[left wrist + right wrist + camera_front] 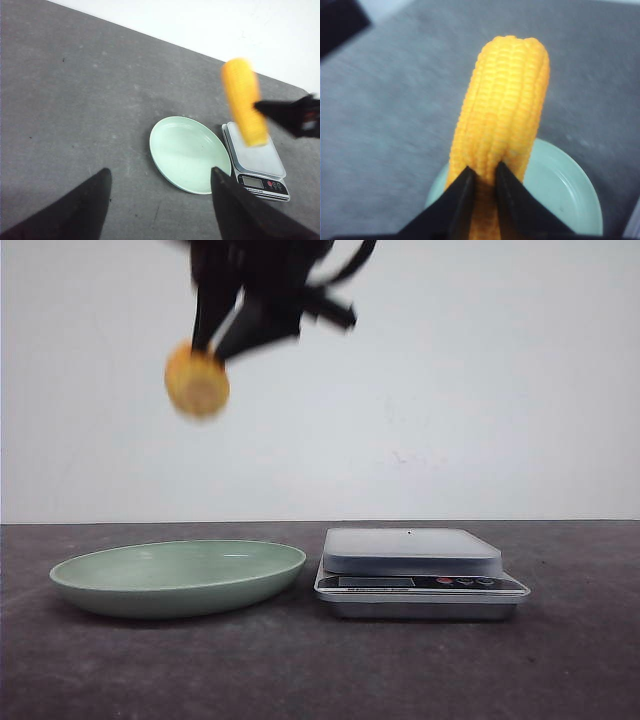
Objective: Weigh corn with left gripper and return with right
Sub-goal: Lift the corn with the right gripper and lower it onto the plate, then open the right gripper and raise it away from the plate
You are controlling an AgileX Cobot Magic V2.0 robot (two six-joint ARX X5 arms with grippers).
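Observation:
In the front view the corn hangs high above the green plate and would drop, so my right gripper keeps holding the corn [197,383] until it is lower.
The corn [197,383], a yellow-orange cob with ribbed kernel rows, hangs high in the air over the green plate [110,592]. My right gripper [218,343] is shut on it. In the right wrist view the fingers [462,192] pinch the cob [505,100] around its middle, with the plate [565,195] below. My left gripper [160,172] is open and empty, high above the table. Its view shows the corn [245,102] held by the right gripper [292,116] over the scale [257,155] and the plate [187,152].
A silver kitchen scale [412,552] with a flat pan stands right of the plate, nearly touching it. The dark grey tabletop [300,670] runs to a white wall behind.

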